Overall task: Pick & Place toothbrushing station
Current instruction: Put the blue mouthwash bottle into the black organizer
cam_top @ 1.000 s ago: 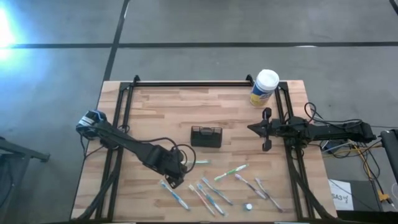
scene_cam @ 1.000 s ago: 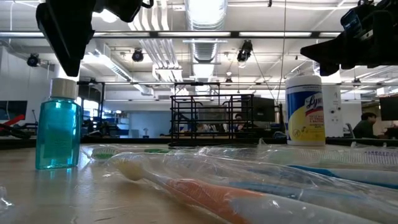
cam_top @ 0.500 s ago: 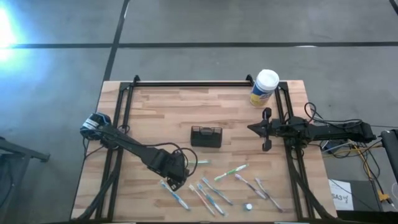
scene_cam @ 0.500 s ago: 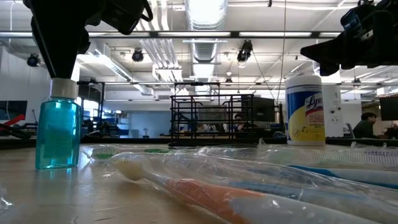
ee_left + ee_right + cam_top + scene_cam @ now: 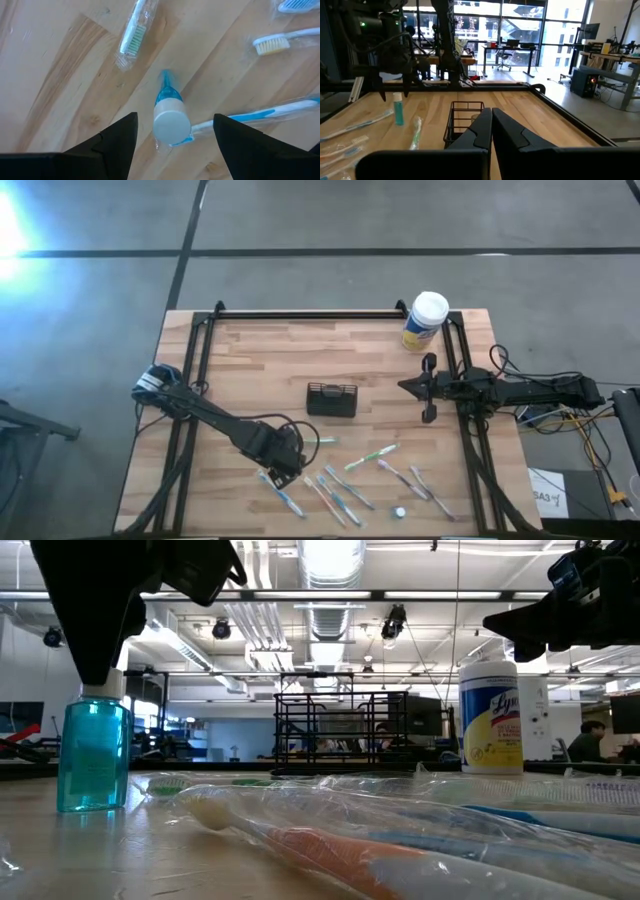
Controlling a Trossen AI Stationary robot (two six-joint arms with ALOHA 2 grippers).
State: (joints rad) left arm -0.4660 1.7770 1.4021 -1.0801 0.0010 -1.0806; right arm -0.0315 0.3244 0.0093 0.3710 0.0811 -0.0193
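Observation:
Next, my left gripper grabs the small blue bottle by its white cap to place the bottle in the black mesh caddy.
The black mesh caddy stands on its base at the table's middle; it also shows in the low view and the right wrist view. A small blue bottle with a white cap stands upright near the front left. My left gripper is open just above it, pointing down, with one finger on each side of the cap and a gap to both; in the high view the gripper hides the bottle. My right gripper is shut and empty, level above the table's right side.
Several wrapped toothbrushes lie along the front of the table, one with green bristles close to the bottle. A tall white-capped, yellow-labelled canister stands at the far right corner. A small white object lies near the front edge.
My left gripper has come down over the blue bottle, from just above its cap to around it, drifting slightly toward the table's right and near edges. The bottle has stayed where it was.

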